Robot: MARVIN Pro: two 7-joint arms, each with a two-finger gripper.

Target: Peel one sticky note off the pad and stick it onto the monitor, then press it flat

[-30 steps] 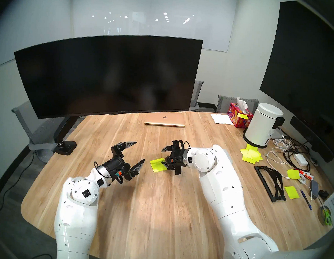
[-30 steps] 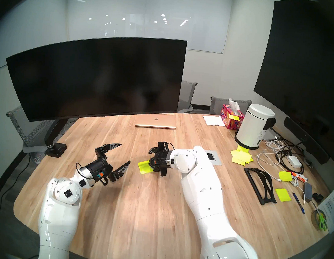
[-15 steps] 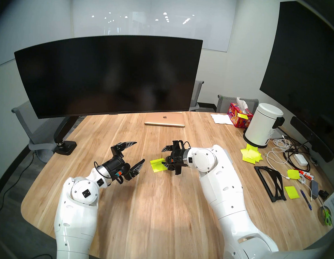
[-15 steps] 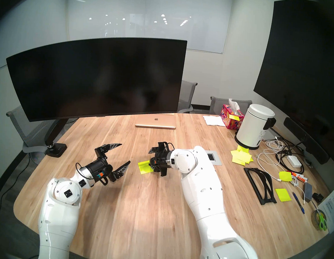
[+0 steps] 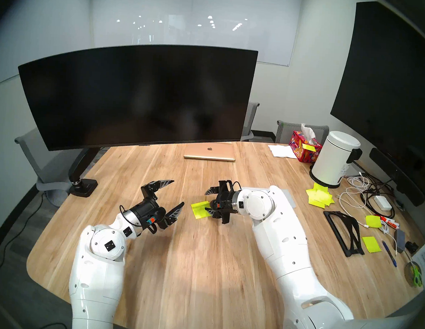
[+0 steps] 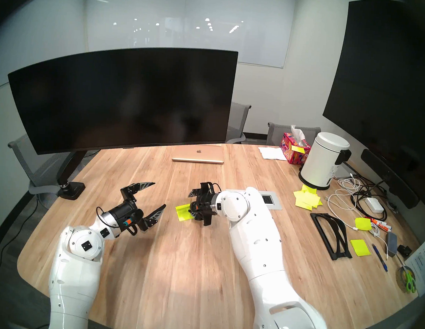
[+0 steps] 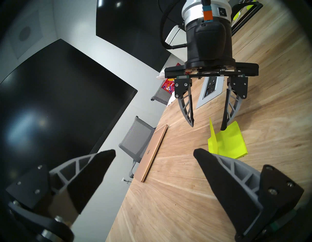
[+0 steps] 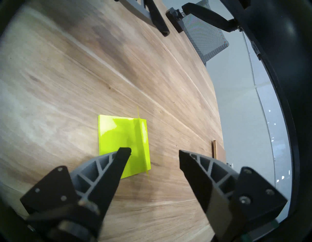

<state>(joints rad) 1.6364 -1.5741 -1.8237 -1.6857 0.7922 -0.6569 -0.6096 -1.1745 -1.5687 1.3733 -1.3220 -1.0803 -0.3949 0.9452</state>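
Observation:
I should peel the sticky note off the pad for the monitor (image 5: 136, 98), so next I need to grab that note by its raised edge (image 5: 207, 206) with my right gripper.
The neon yellow-green pad (image 5: 200, 210) (image 8: 118, 135) lies flat mid-table. Its top sticky note (image 7: 213, 133) is peeled up and stands on edge, still joined along one side. My right gripper (image 5: 206, 200) (image 7: 207, 127) (image 8: 153, 150) is open and straddles that raised sheet. One of its fingertips (image 8: 125, 150) hovers just above the pad and the other hangs over bare wood. My left gripper (image 5: 178, 192) (image 7: 153, 151) hovers wide open and holds nothing, a short way left of the pad. The wide curved monitor (image 5: 136, 98) (image 6: 121, 100) stands dark at the back left on its arm mount.
A closed gold laptop (image 5: 209, 151) lies behind the pad. At the right are a tall flat screen (image 5: 390, 84), a tissue box (image 5: 304, 147), a white bin (image 5: 333, 160), a messy pile of yellow sheets (image 5: 320, 198), cables (image 5: 361, 194) and a black stand (image 5: 344, 230). A power outlet plate (image 6: 270, 200) sits by my right wrist.
My right wrist has shifted slightly left and lower over the pad, with its jaws a touch wider. The left arm and the pad have not moved.

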